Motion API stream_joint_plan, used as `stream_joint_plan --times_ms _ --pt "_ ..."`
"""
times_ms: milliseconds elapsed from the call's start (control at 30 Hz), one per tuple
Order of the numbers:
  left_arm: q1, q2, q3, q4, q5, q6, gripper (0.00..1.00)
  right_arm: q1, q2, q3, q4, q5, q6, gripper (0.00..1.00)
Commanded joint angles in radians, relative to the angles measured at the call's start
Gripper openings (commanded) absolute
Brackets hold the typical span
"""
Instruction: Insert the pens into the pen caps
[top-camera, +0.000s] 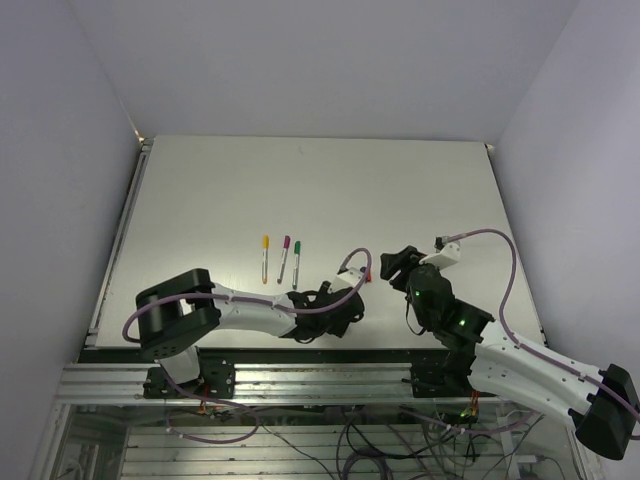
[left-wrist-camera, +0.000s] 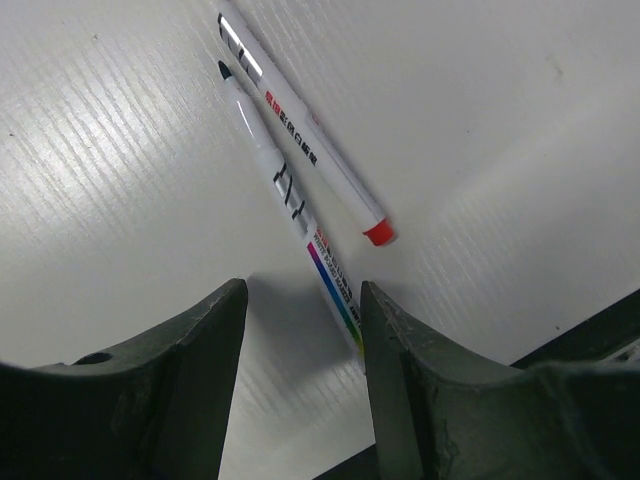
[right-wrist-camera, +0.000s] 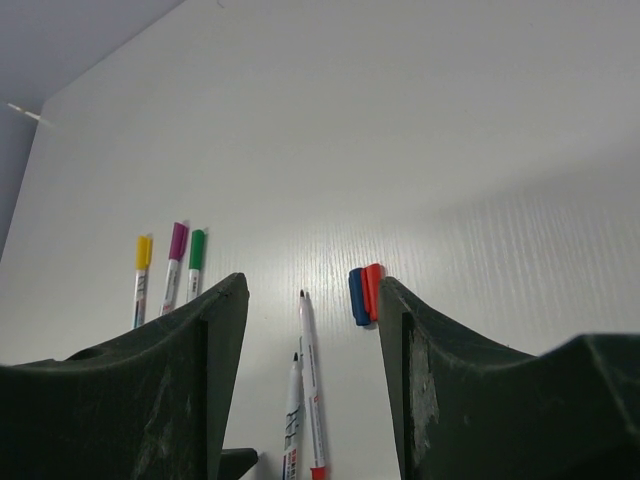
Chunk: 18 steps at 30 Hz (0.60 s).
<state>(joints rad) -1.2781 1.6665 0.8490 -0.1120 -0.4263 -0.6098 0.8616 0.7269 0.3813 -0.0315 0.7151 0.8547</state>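
The rainbow-striped pen has to go into the blue cap (right-wrist-camera: 357, 296) with its tip free, so my left gripper will next grab the pen by its body, behind the pen's dark tip.
Two uncapped white pens lie side by side on the table. One has a red end (left-wrist-camera: 300, 130); the other, with a rainbow stripe (left-wrist-camera: 285, 185), runs down against the inner side of my left gripper's right finger. My left gripper (left-wrist-camera: 302, 290) is open and empty just above them. Both pens also show in the right wrist view (right-wrist-camera: 311, 380). A blue cap (right-wrist-camera: 357, 296) and a red cap (right-wrist-camera: 372, 291) lie touching each other, just ahead of the right finger of my right gripper (right-wrist-camera: 312, 285), which is open and empty. The red cap (top-camera: 368, 272) shows between the two grippers.
Three capped pens lie in a row left of the grippers: yellow (top-camera: 265, 258), purple (top-camera: 284, 258), green (top-camera: 296, 260). They also show in the right wrist view, starting with the yellow one (right-wrist-camera: 143, 265). The table's near edge (top-camera: 300, 350) is close behind both grippers.
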Motion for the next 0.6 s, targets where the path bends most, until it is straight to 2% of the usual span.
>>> stream_joint_plan --times_ms 0,100,300,467,500,567 --pt "-0.004 0.034 0.036 0.009 -0.009 -0.013 0.59 0.002 -0.016 -0.015 0.001 0.026 0.008 0.54" --pt "-0.004 0.052 0.045 -0.005 -0.018 -0.020 0.58 0.002 -0.022 -0.018 -0.002 0.026 0.009 0.54" --pt "-0.003 0.068 0.054 -0.093 -0.071 -0.068 0.43 0.003 -0.034 -0.022 -0.011 0.031 0.010 0.54" --pt "0.020 0.084 0.042 -0.144 -0.083 -0.117 0.37 0.002 -0.030 -0.021 -0.009 0.029 0.010 0.54" --pt "0.029 0.088 0.036 -0.147 -0.076 -0.125 0.34 0.002 -0.028 -0.021 -0.006 0.023 0.008 0.54" --pt "0.054 0.091 0.020 -0.140 -0.056 -0.142 0.11 0.002 -0.018 -0.019 -0.002 0.014 0.000 0.54"
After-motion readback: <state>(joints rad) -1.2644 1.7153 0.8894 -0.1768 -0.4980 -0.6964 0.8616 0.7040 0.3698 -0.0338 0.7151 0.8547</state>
